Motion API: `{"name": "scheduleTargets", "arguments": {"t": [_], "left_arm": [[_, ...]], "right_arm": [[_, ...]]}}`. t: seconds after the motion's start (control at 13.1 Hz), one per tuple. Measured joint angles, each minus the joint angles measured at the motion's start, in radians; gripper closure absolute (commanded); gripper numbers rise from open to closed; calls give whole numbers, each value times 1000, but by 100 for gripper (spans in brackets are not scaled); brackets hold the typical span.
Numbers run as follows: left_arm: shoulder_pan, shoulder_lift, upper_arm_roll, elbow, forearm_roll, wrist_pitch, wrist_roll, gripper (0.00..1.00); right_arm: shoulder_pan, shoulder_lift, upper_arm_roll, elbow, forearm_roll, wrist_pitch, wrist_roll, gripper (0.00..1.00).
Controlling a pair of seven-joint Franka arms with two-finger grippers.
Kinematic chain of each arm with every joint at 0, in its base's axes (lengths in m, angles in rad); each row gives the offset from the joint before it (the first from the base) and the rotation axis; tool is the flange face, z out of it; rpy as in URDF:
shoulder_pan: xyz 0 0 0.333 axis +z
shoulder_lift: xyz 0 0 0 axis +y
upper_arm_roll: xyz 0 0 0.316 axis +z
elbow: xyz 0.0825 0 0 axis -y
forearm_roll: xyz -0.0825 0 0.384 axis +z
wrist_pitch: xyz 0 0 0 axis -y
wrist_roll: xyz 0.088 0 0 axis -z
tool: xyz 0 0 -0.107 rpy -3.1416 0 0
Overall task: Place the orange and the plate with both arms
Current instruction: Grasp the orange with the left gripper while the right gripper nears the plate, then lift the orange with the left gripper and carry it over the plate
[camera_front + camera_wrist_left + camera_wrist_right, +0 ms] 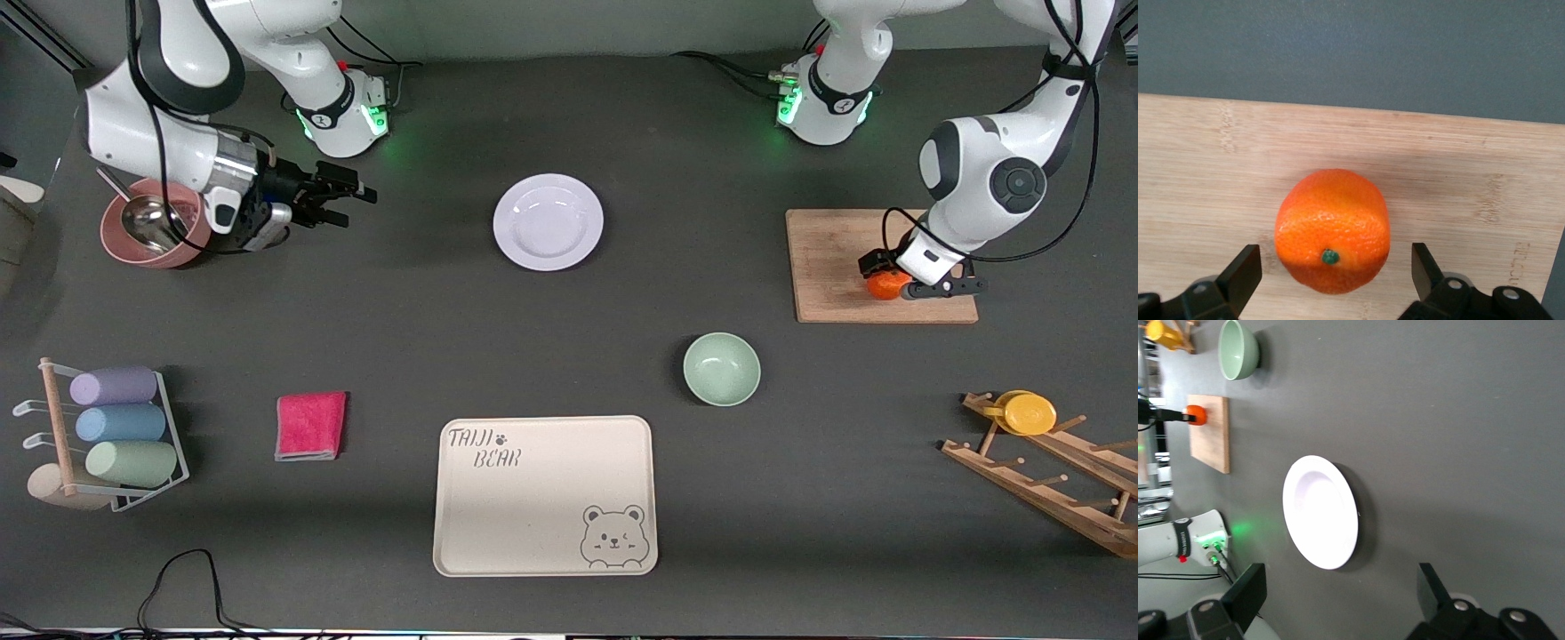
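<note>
My left gripper grabs the orange [885, 284] by its round sides next, to set it on the pale plate [548, 221].
The orange [885, 284] [1333, 230] lies on a wooden cutting board [836, 258] toward the left arm's end of the table. My left gripper [893, 280] [1335, 257] is lowered around it, open, with one finger on each side and a gap to the fruit on both. The pale plate [548, 221] [1320, 512] sits empty on the dark table between the two bases. My right gripper [354, 204] [1341, 577] hangs open and empty over bare table, between a pink pot and the plate.
A pink pot [147, 227] with a metal ladle stands under the right arm. A mint-green bowl [721, 368], a beige bear tray [544, 495] and a pink cloth [310, 425] lie nearer the front camera. A cup rack [116, 436] and a wooden rack with a yellow cup [1031, 413] flank the table.
</note>
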Motion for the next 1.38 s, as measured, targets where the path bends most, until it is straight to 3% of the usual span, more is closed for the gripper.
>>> {"name": "scheduleTargets", "arguments": {"t": [0.23,0.38,0.54,0.61,0.77,0.92,1.23,1.38], "left_arm": [[0,2,0,0,0,6,0,0],[0,12,0,-1,0,32,0,13],[0,32,0,-2,0,56,0,15],[0,41,0,-2,0,61,0,21],[0,50,0,-2,0,63,0,100],[0,48,-1,-1,0,63,0,100],[-1,39,-1,4,0,52,0,100],[-2,-26,-3,36,0,-87,0,100]], "right_arm": [[-1,128,0,-41,255,15,-279,0],[-2,233,0,-51,391,16,-453,0],[-3,327,0,-51,495,14,-583,0],[-3,368,0,-52,541,6,-631,0],[-3,437,0,-53,619,-46,-704,0],[-3,503,-8,-54,665,-102,-761,0],[-4,614,-68,-55,670,-213,-832,0],[-8,660,-86,-54,671,-251,-859,0]]}}
